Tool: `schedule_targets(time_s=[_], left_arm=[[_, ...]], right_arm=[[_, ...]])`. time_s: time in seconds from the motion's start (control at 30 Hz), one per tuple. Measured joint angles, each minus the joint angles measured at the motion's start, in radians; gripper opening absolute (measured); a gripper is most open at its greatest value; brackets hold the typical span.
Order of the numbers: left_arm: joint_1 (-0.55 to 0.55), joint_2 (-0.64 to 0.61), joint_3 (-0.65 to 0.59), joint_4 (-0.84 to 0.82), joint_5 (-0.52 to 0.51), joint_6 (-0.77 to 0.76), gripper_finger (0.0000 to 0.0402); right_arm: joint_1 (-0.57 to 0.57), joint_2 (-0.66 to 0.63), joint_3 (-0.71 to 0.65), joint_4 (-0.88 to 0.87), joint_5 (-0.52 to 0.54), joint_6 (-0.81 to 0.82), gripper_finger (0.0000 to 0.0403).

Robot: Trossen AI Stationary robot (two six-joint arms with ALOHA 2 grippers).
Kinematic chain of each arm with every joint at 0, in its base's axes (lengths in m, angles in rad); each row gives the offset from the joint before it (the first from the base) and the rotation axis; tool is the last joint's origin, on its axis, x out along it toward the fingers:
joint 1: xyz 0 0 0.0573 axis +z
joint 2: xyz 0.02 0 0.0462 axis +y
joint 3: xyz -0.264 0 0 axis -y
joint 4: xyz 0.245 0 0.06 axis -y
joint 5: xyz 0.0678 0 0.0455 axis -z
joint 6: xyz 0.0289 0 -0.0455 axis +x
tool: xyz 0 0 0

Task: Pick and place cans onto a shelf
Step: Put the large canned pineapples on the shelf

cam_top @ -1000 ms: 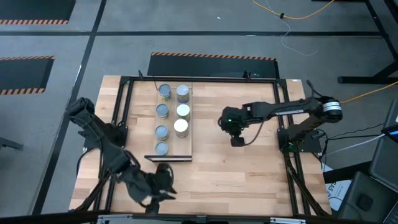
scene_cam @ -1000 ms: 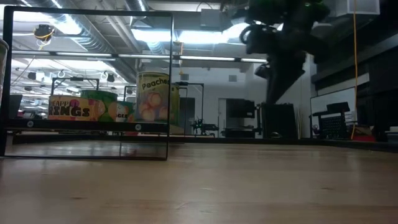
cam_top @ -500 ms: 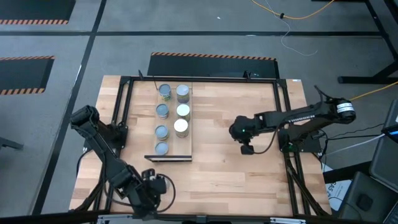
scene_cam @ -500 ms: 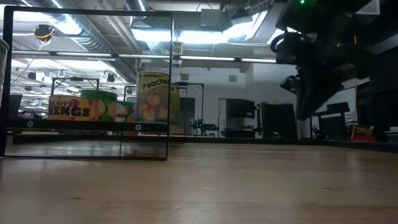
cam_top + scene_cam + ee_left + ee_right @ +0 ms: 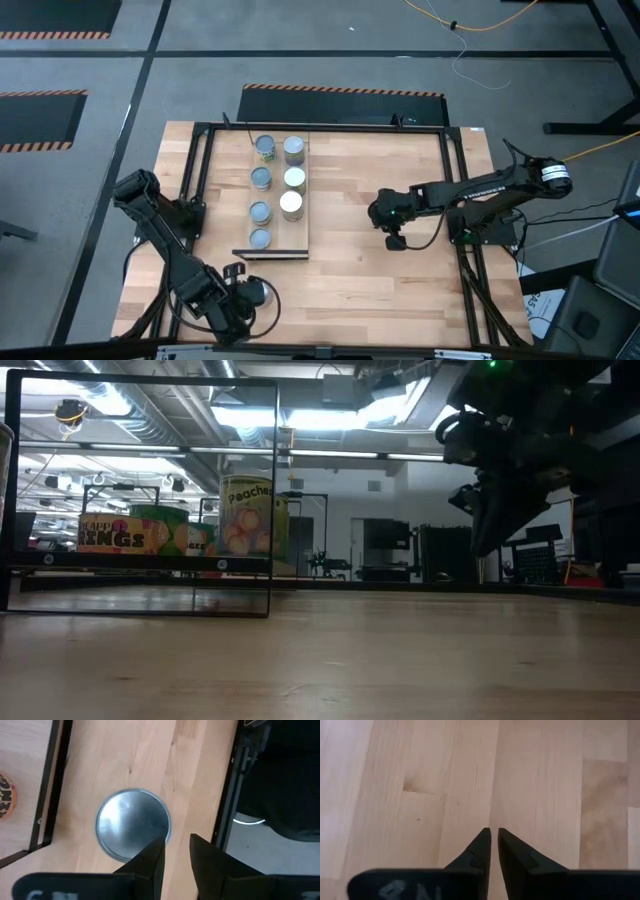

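The silver-topped can should stand on the shelf with the other cans. My left gripper will next grip it by its top rim [image 5: 168, 822].
A can [image 5: 132, 829] with a plain silver top stands upright on the tabletop near the table's near-left corner, beside the shelf's near end. My left gripper [image 5: 176, 851] [image 5: 243, 292] hangs over it, pointing steeply down, its fingers a little apart with nothing between them. One fingertip overlaps the can's rim in the left wrist view; whether it touches, I cannot tell. Several cans [image 5: 261, 178] stand in two rows on the light-wood shelf [image 5: 303, 235]. My right gripper [image 5: 494, 836] [image 5: 394, 238] hovers over bare wood right of the shelf, its fingers together.
A black metal frame [image 5: 198, 160] runs around the table, and its rail [image 5: 227, 795] passes close to the can. In the low view the shelf's cans [image 5: 246, 525] show behind a black frame [image 5: 274, 500], and my right gripper [image 5: 488, 535] hangs clear above the wood.
My left gripper has sunk toward the near-left corner and tipped steeply downward over the lone can. My right gripper has gone toward the table's right and near edges and come lower. Both have barely moved in the last half second.
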Motion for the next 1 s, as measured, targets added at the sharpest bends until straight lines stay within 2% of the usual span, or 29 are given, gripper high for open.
schedule_targets(time_s=[0.47, 0.73, 0.83, 1.0], left_arm=[[0.0, 0.119, -0.001, -0.006, 0.021, 0.028, 0.0082], [0.0, 0.124, 0.0, -0.006, -0.004, 0.029, 0.008], [0.0, 0.124, 0.0, -0.007, 0.0, 0.029, 0.0066], [0.001, 0.125, 0.0, -0.006, -0.001, 0.029, 0.0016]], right_arm=[[0.0, 0.0, 0.0, 0.022, 0.001, -0.003, 0.0039], [0.0, 0.0, 0.0, 0.034, 0.002, -0.003, 0.0039], [0.0, 0.0, 0.0, 0.041, 0.002, -0.003, 0.0039], [0.0, 0.001, 0.0, 0.041, 0.001, -0.002, 0.0039]])
